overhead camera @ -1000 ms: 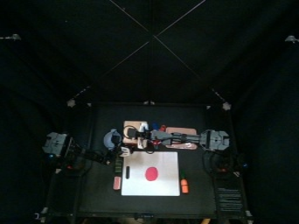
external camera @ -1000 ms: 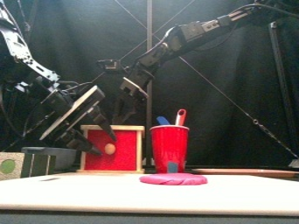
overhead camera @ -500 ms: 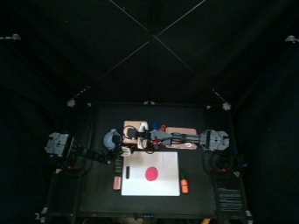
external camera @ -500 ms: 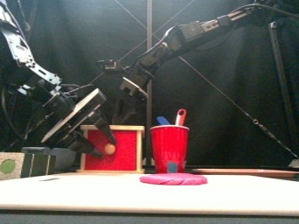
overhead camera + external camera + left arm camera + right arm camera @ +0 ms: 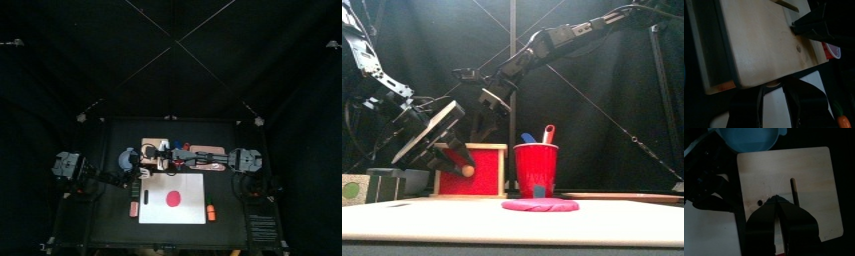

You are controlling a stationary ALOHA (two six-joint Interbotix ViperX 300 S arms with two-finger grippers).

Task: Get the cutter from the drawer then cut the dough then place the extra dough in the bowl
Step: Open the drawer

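Note:
The robot's left gripper will next grab the drawer by its small knob (image 5: 773, 84), to slide the drawer open and reach the cutter.
The pale wooden box (image 5: 472, 168) stands at the back left, its red drawer front (image 5: 481, 160) facing forward with a round knob (image 5: 466, 170). My left gripper (image 5: 449, 152) hangs open just in front of the drawer. In the left wrist view the knob (image 5: 771, 84) sits at the jaw tips. My right gripper (image 5: 777, 204) is shut, its tips down on the box top (image 5: 784, 168) beside the slot. A flat pink-red dough disc (image 5: 540, 205) lies on the white cutting board (image 5: 195, 188). The blue-grey bowl (image 5: 751, 138) sits next to the box. No cutter shows.
The red cup (image 5: 536, 170) with a blue and a red toy knife stands right of the box, behind the dough. An orange toy (image 5: 210, 212) lies at the board's right edge and another reddish one (image 5: 134, 209) at its left.
My left gripper has dropped a little and edged in toward the drawer knob. The right arm, box and dough have stayed put.

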